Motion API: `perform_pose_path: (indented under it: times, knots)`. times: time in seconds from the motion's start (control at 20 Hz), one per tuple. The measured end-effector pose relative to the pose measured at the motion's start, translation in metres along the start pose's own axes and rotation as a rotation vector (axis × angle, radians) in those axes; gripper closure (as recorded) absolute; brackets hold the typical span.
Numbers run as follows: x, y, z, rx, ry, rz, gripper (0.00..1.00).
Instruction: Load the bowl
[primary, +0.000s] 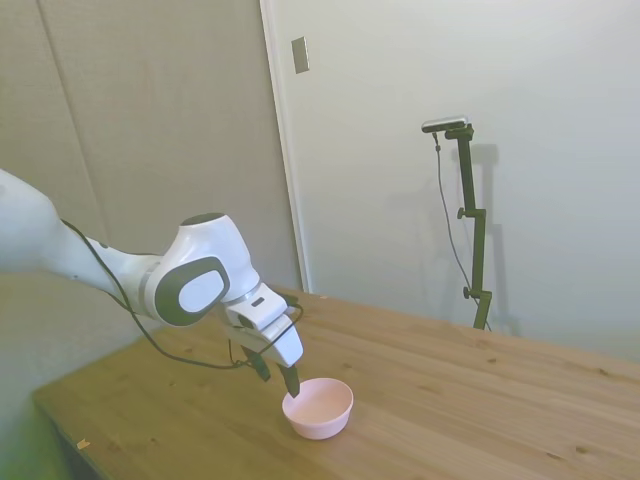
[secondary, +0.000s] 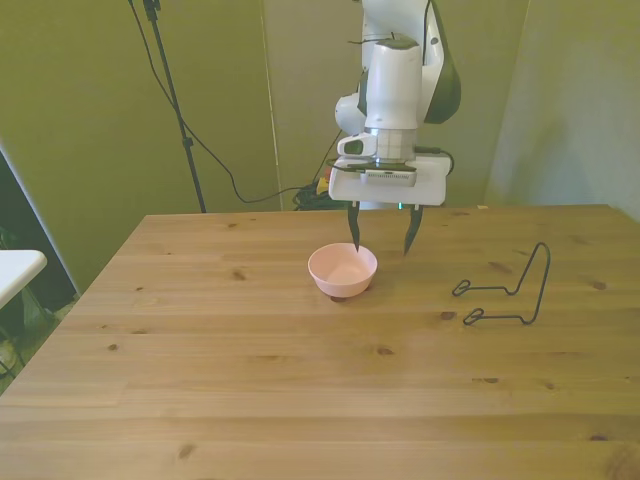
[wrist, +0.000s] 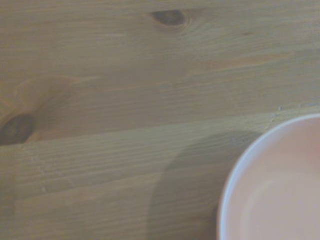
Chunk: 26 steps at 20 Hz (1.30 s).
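My gripper should load the pale pink bowl into the black wire rack (primary: 231, 352), so it needs to grab the bowl by its rim (primary: 287, 397) next.
The small pale pink bowl (secondary: 343, 270) stands upright on the wooden table (secondary: 300, 380), and nothing shows inside it. My gripper (secondary: 381, 235) hangs open just behind it, at rim height. One dark fingertip (secondary: 355, 240) dips over the bowl's far rim; the other is off to the front view's right, clear of the bowl. From the side, the bowl (primary: 318, 406) sits right below the gripper (primary: 280, 375). The wrist view catches a curved part of the bowl (wrist: 280, 190) and its shadow on the wood.
A thin black wire rack (secondary: 505, 295) stands on the table to the front view's right of the bowl, about a bowl's width and a half away. A white surface edge (secondary: 18, 268) pokes in beside the table at the front view's left.
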<state>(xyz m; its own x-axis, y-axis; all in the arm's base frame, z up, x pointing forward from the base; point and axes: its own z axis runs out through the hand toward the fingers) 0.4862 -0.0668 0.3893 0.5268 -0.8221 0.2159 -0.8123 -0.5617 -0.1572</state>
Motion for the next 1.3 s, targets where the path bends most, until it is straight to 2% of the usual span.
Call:
perform_pose_path:
  times: [0.05, 0.5, 1.3]
  knots:
    - [0.003, -0.001, 0.005, -0.002, 0.001, 0.009, 1.0]
    - [0.013, -0.012, 0.042, -0.026, 0.001, 0.052, 1.0]
    - [0.008, -0.019, 0.045, -0.017, -0.016, 0.057, 1.0]
